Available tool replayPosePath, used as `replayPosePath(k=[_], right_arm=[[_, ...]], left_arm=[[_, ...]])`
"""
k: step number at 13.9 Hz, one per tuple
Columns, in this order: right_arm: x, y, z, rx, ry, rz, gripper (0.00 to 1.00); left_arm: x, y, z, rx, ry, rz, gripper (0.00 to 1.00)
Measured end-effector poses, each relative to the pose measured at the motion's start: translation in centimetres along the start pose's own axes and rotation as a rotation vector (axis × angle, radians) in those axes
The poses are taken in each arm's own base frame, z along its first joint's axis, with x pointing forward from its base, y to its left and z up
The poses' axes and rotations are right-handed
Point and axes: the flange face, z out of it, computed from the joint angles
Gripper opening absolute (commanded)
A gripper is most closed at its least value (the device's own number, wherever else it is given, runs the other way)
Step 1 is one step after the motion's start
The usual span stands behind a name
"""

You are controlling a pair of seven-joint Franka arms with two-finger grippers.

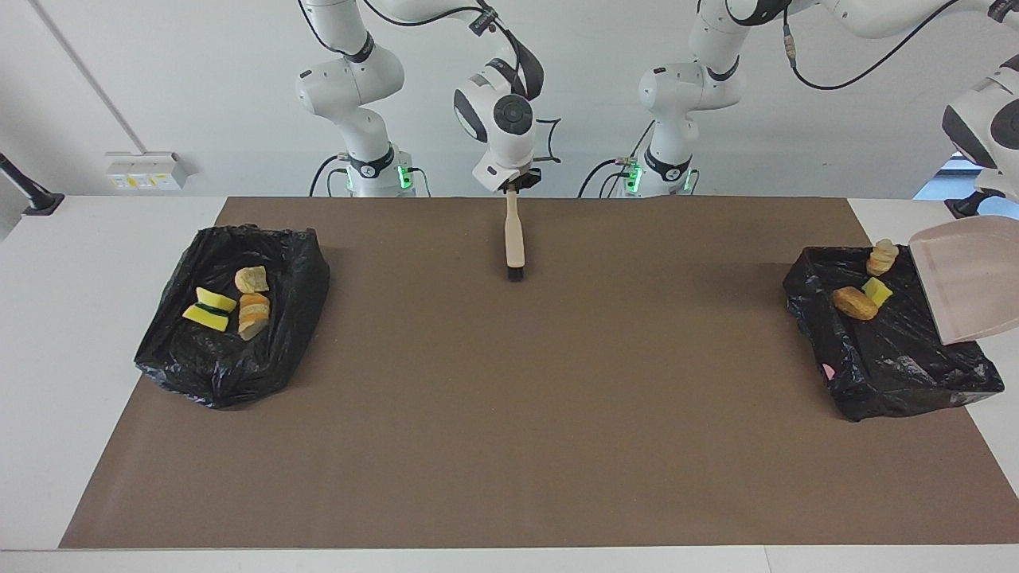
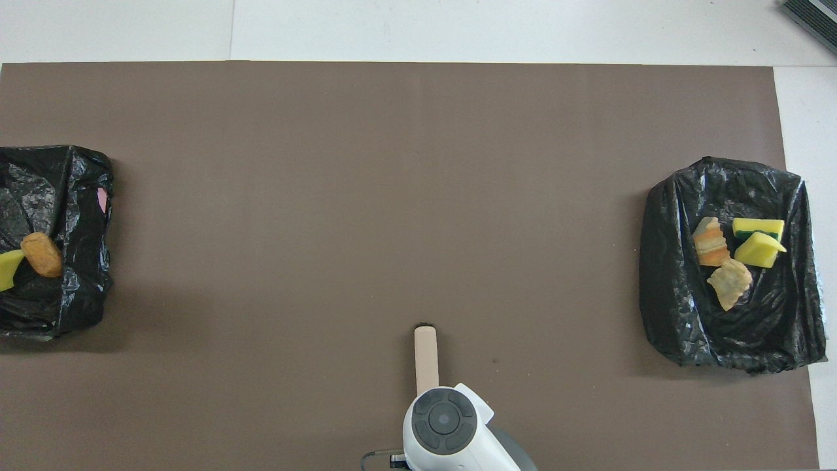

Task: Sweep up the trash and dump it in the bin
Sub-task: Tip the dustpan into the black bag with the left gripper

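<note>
The brush's beige head is over the brown mat, so the brush would lie in place. My right gripper needs to let go of the brush now.
My left gripper (image 1: 1005, 208), at the view's edge, holds the beige dustpan (image 1: 967, 278) tilted steeply and empty over the black-bagged bin (image 1: 899, 366) at the left arm's end. Three trash scraps lie in that bin: a tan lump (image 1: 882, 256), a yellow chunk (image 1: 877, 290) and an orange-brown lump (image 1: 854, 302). The overhead view shows the orange-brown lump (image 2: 42, 254) and the yellow chunk (image 2: 6, 268). My right gripper (image 1: 510, 185) is shut on the beige brush (image 1: 514, 239), which rests bristles-down on the mat, at its middle near the robots.
A second black-bagged bin (image 1: 207, 366) at the right arm's end holds several yellow and tan scraps (image 1: 253, 310); it also shows in the overhead view (image 2: 680, 314). A brown mat (image 1: 509, 414) covers the table.
</note>
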Motion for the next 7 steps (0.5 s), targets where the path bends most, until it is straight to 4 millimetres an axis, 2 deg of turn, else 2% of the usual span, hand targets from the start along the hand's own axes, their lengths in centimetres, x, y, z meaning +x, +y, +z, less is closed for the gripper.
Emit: replayPosePath(k=[2, 3, 4, 7], right_arm=[[0.2, -0.1, 0.2, 0.0, -0.003, 0.001, 0.56], [0.2, -0.1, 0.2, 0.0, -0.004, 0.001, 0.84], [0.2, -0.1, 0.3, 0.0, -0.004, 0.001, 1.0], [0.3, -0.4, -0.2, 0.003, 0.005, -0.009, 1.0]], left_arm=[[-2.1, 0.4, -1.2, -0.011, -0.018, -0.035, 0.0], [-2.6, 0.6, -1.9, -0.022, -0.006, -0.058, 0.0], [-2.7, 0.5, -2.5, -0.029, 0.032, -0.088, 0.0], [-0.5, -0.4, -4.1, -0.056, 0.173, -0.205, 0.0]])
